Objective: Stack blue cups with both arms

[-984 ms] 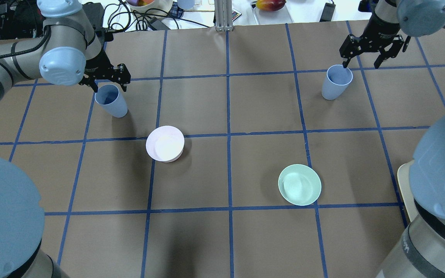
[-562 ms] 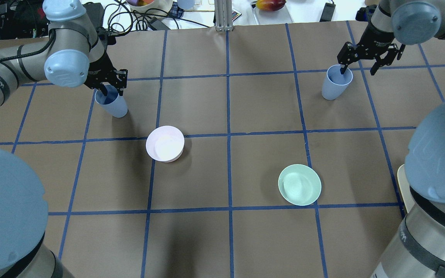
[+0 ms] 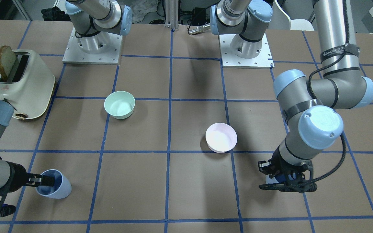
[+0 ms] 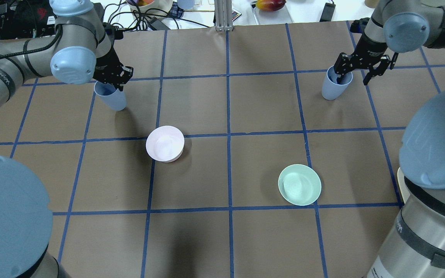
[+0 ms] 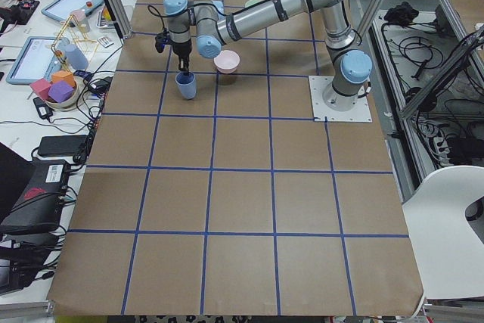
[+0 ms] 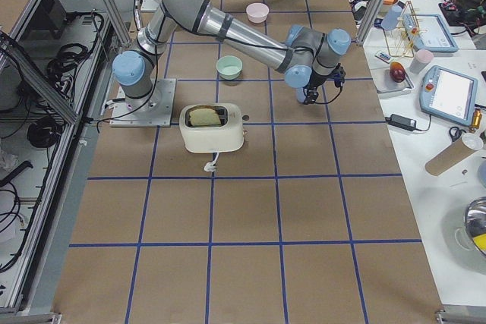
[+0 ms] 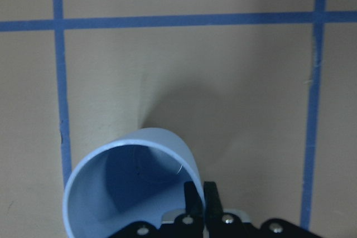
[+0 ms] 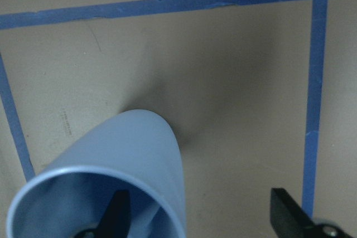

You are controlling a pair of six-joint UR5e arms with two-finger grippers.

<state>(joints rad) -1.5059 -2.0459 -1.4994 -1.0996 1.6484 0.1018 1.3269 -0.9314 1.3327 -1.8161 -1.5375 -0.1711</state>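
Observation:
My right gripper is going to grab this blue cup by its rim [image 8: 150,189] next. Then this cup can be stacked with the other one.
Two pale blue cups stand upright on the brown table. My left gripper [image 4: 112,79] is shut on the right rim of the left cup [image 4: 110,99]. In the left wrist view its fingers [image 7: 210,196] pinch that cup's wall [image 7: 128,160]. The front-facing view shows this cup [image 3: 283,177] mostly hidden under the gripper. My right gripper [image 4: 354,75] is open at the right cup [image 4: 331,88], with one finger inside and one outside. The right wrist view shows the inner finger [image 8: 114,215] in that cup [image 8: 139,149] and the outer finger well apart from it.
A pale pink bowl [image 4: 165,143] and a mint-green bowl [image 4: 299,184] sit between the two cups, nearer the robot. A cream toaster [image 3: 21,84] holding a bread slice stands on the robot's right side. Cables and clutter lie beyond the far edge.
Both grippers came down onto their cups. The left gripper closed on the left cup's rim, and that cup shifted slightly away. The right gripper's finger sank deeper into the right cup.

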